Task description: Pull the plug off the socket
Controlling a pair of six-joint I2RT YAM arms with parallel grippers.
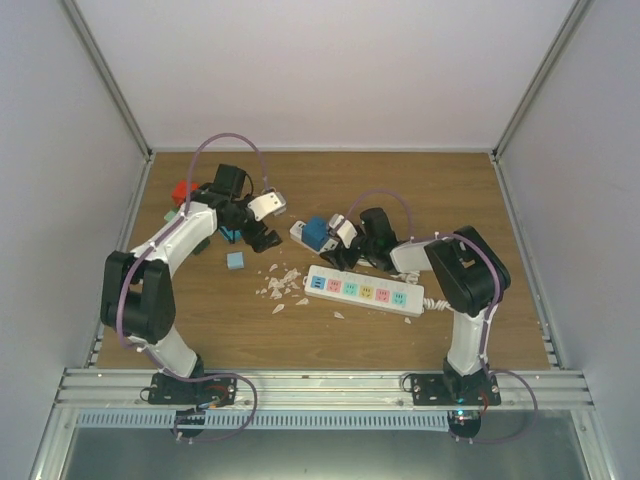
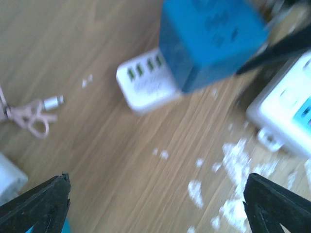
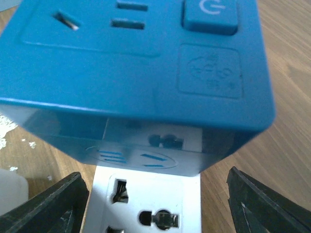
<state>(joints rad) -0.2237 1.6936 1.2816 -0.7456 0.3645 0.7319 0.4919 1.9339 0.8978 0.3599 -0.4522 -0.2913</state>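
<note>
My left gripper takes hold of opposite sides of the blue plug's body (image 2: 208, 40) next, which leaves the socket (image 2: 146, 85) free.
A blue cube plug (image 1: 318, 233) sits on a small white socket block (image 1: 299, 232) at mid-table. In the right wrist view the blue plug (image 3: 136, 63) fills the top and covers the far end of the white socket (image 3: 146, 208). My right gripper (image 3: 153, 194) is open, with a finger (image 3: 48, 206) on each side of the socket, not touching it. It shows in the top view (image 1: 335, 247) just right of the plug. My left gripper (image 2: 156, 194) is open and empty above bare wood, left of the plug (image 2: 209, 43) and socket (image 2: 146, 85). In the top view the left gripper (image 1: 262, 235) is left of the plug.
A long white power strip (image 1: 362, 290) with coloured outlets lies in front of the plug. White crumbs (image 1: 280, 285) are scattered left of it. A red block (image 1: 183, 190) and small blue blocks (image 1: 235, 260) lie at the left. A coiled cable (image 2: 29, 114) lies on the wood.
</note>
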